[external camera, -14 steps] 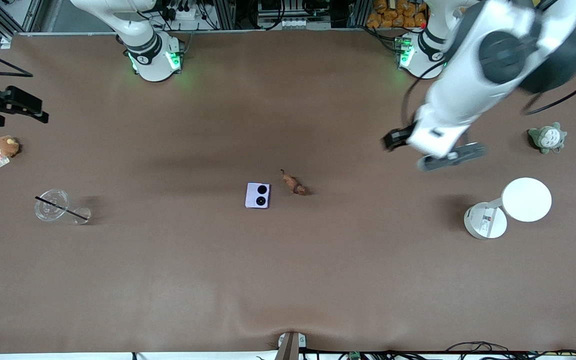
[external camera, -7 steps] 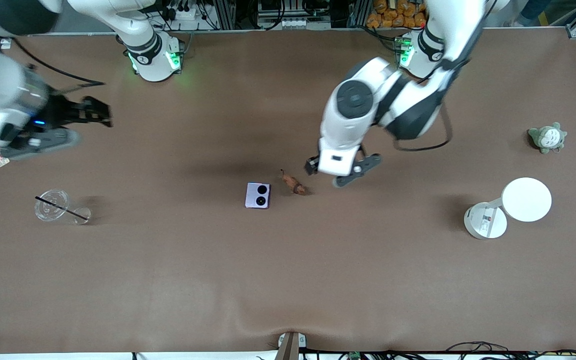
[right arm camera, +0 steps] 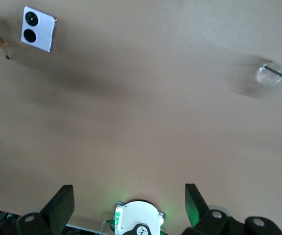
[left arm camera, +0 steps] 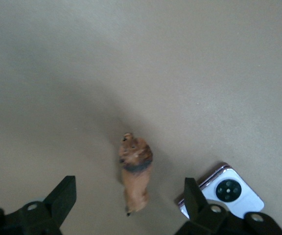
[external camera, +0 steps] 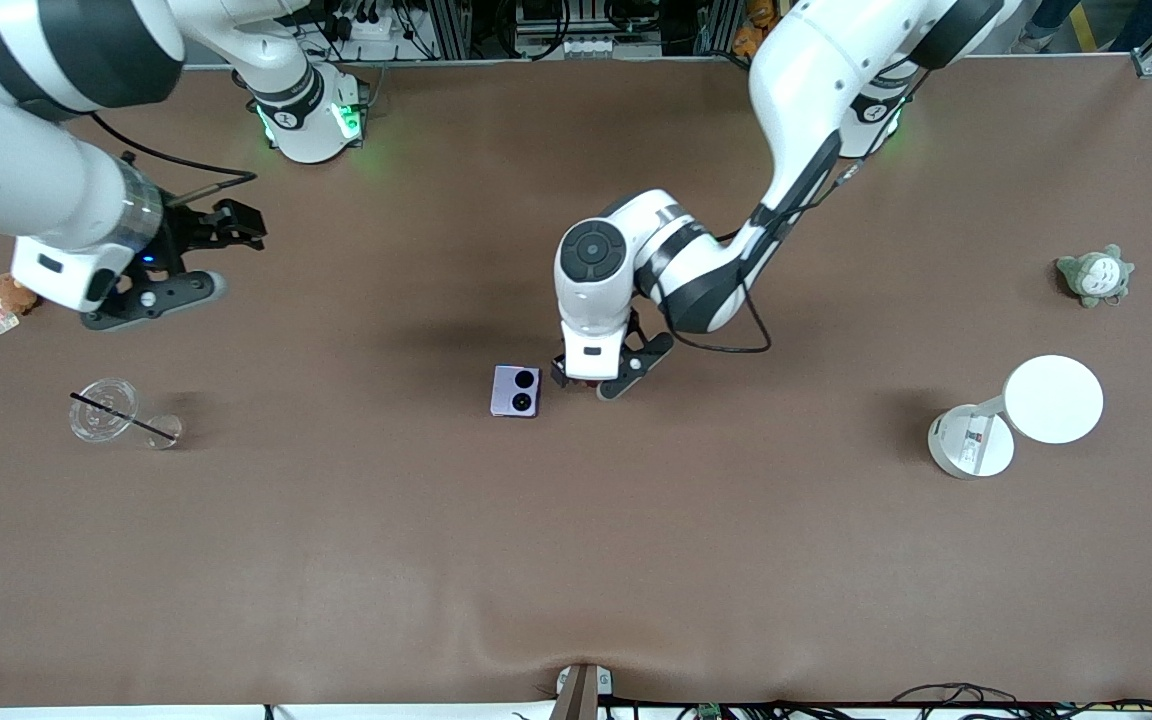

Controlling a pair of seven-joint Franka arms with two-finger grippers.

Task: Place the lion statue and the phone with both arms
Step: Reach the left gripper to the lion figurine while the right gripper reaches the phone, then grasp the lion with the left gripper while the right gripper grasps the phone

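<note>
The lion statue needs to be placed. My left gripper should pick it up by its body around the dark mane (left arm camera: pixel 137 171).
The lion statue (left arm camera: pixel 135 175) is a small reddish-brown figurine lying on the brown table, between the spread fingers of my left gripper (left arm camera: pixel 129 201). That gripper is open, low over the lion and not touching it. In the front view the left gripper (external camera: pixel 592 384) covers the lion. The lilac phone (external camera: pixel 516 391) lies flat beside the lion, toward the right arm's end; it also shows in the left wrist view (left arm camera: pixel 226 193). My right gripper (external camera: pixel 239 226) is open and empty in the air over bare table, well away from the phone (right arm camera: pixel 38 29).
A clear cup with a black straw (external camera: pixel 108 412) and a brown plush (external camera: pixel 14 292) lie at the right arm's end. A grey-green plush (external camera: pixel 1094 275) and a white round-topped stand (external camera: pixel 1021 415) are at the left arm's end.
My left arm swung from its end of the table to the centre and came down over the lion. My right arm came in from its table edge toward the centre.
</note>
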